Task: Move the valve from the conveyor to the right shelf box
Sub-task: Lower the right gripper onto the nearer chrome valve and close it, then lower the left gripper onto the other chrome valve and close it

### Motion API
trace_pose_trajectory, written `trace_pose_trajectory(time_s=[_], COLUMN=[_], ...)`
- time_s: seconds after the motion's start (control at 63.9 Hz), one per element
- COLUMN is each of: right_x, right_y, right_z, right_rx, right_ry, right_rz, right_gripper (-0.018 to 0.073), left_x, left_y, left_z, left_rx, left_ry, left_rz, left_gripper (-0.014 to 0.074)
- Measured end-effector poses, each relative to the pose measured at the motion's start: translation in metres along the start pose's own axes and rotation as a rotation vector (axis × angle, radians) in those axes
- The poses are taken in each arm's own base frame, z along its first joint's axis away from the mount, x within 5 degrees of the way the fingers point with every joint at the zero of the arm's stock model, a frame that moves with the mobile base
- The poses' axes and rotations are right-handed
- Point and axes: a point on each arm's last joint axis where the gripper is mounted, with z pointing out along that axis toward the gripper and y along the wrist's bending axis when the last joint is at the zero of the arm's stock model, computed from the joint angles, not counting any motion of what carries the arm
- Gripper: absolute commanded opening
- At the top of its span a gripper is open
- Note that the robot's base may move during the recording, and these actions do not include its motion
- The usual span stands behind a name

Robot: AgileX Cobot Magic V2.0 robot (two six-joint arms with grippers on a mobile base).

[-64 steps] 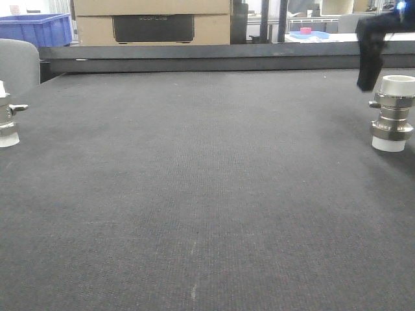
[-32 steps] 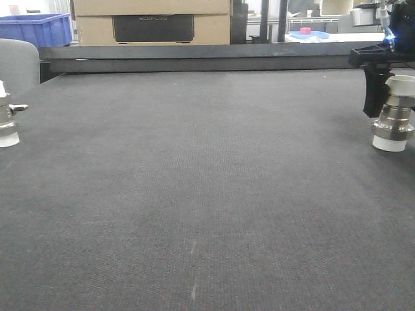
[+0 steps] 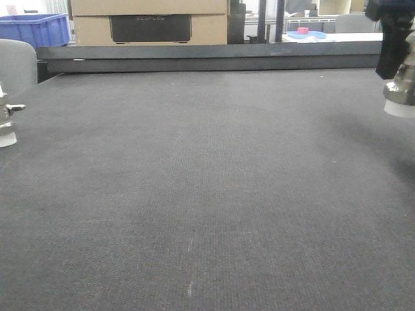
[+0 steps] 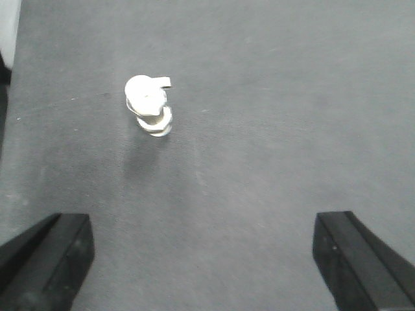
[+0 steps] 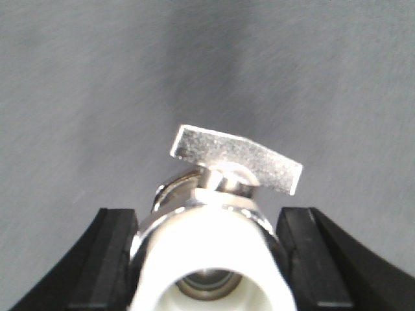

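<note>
The valve needs to come off the conveyor [image 3: 207,181] for the shelf box, so my left gripper should next grab the valve by its open white end [image 3: 2,91].
A metal valve [image 3: 402,91] with white end caps hangs at the right edge of the front view, lifted off the dark grey conveyor [image 3: 207,181]. My right gripper [image 5: 207,259] is shut on this valve [image 5: 214,246]; both black fingers [image 5: 107,259] press its sides, and its flat silver handle points away. A second valve [image 3: 5,120] stands on the belt at the far left. In the left wrist view that valve [image 4: 150,103] stands upright ahead of my left gripper [image 4: 201,259], which is open and empty above the belt.
A black edge rail [image 3: 207,55] runs along the belt's far side. Behind it stand a cardboard box [image 3: 149,23], a blue bin [image 3: 35,29] and a grey chair back [image 3: 18,65] at the left.
My right gripper closed around the right valve and raised it off the belt; the valve now sits higher and further right in the front view. The left valve has not moved.
</note>
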Motion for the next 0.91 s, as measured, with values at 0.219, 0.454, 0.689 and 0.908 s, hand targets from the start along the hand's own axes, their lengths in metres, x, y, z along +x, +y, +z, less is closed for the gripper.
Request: trace_pose_trajectory(time_s=[0.219, 0.454, 0.689, 0.908], right_x=[0.046, 0.087, 0.110, 0.117], right_y=[0.023, 0.030, 0.032, 0.033], right_z=[-0.026, -0.060, -0.092, -0.104], right_rx=[-0.039, -0.068, -0.066, -0.066], right_ry=[-0.042, -0.117, -0.209, -0.252], right_rz=[-0.038, -0.035, -0.044, -0.047], right_gripper=[-0.0152, -0.0152, -0.0152, -0.0152], left_x=[-0.048, -0.055, -0.046, -0.041], left_y=[0.028, 0.043, 0.044, 0.043], left_z=[0.060, 0.134, 0.204, 0.244], left_rx=[-0.041, -0.042, -0.019, -0.002], left_ry=[0.077, 0.217, 0.318, 0.323], left_rz=[0.014, 0.050, 0.085, 0.078], left_gripper=[0.0589, 0.0589, 0.0589, 0.0589])
